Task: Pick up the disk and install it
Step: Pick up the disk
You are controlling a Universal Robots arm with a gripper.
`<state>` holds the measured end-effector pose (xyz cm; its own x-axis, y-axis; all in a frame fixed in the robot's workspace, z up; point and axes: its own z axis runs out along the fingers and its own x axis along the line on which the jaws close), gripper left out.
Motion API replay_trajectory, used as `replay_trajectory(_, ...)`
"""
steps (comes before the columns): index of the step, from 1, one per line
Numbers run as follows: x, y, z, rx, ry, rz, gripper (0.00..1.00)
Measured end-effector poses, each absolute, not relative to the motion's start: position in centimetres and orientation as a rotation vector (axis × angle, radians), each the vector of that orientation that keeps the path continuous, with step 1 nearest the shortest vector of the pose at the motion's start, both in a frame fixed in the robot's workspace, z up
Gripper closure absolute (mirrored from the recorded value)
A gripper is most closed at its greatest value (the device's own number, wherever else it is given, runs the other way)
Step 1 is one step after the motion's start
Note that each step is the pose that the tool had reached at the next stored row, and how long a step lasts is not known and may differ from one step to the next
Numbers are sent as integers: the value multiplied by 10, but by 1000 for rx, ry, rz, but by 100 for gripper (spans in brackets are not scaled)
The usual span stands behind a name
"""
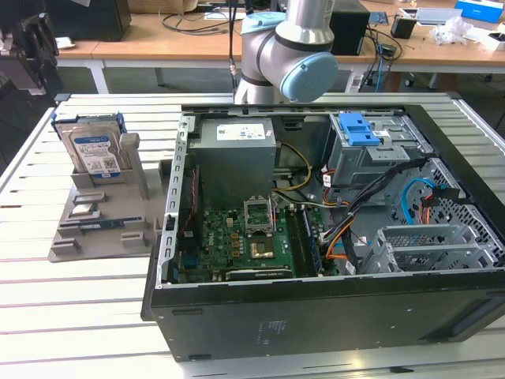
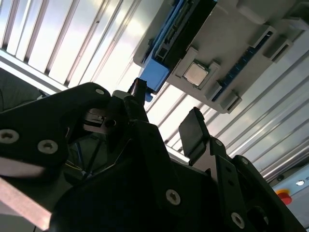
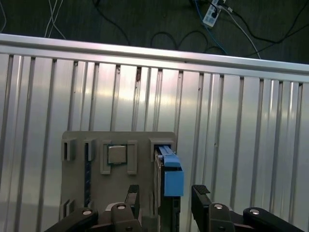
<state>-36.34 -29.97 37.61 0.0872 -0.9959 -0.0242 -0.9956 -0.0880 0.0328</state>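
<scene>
My gripper grips the disk by its upper edge (image 1: 88, 120) next. That edge stands free, since the holder's slot wraps the disk's lower end.
The disk (image 1: 95, 150) stands upright in a slot of the grey holder (image 1: 102, 237) on the slatted table, at the exterior view's left. It is silver with a white-and-blue label and a blue frame. In the first wrist view I see the disk (image 3: 171, 180) edge-on, its blue frame end lying between my fingers and farther off. My gripper (image 3: 166, 200) is open, holds nothing, and is apart from the disk. In the second wrist view the gripper (image 2: 166, 116) hangs short of the disk's (image 2: 157, 72) blue corner.
A small silver chip (image 3: 117, 154) and a memory stick (image 1: 91, 223) also sit in the holder. An open computer case (image 1: 316, 316) fills the middle of the table, with a drive cage and blue latch (image 1: 359, 130) at its back. The arm (image 1: 284, 47) stands behind it.
</scene>
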Motion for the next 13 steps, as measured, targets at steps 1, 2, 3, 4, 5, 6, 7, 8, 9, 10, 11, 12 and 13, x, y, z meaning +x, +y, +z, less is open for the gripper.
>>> replay_trajectory(1, -363, -299, 376, 2311, -2116, -63, 45)
replay_trajectory(2, -363, -298, 375, 2310, -2116, -63, 45)
replay_trajectory(3, -363, -298, 374, 2311, -2116, -63, 45)
replay_trajectory(4, -363, -296, 374, 2311, -2116, -63, 45)
replay_trajectory(5, -363, -294, 373, 2311, -2116, -63, 45)
replay_trajectory(6, -363, -293, 372, 2311, -2116, -63, 45)
replay_trajectory(7, -363, -292, 371, 2311, -2116, -63, 45)
replay_trajectory(8, -363, -291, 371, 2311, -2116, -63, 45)
replay_trajectory(9, -363, -290, 370, 2311, -2116, -63, 45)
replay_trajectory(10, -363, -289, 369, 2311, -2116, -63, 45)
replay_trajectory(11, -363, -288, 368, 2310, -2116, -63, 45)
replay_trajectory(12, -363, -286, 366, 2311, -2116, -63, 45)
replay_trajectory(13, -363, -284, 364, 2309, -2118, -63, 45)
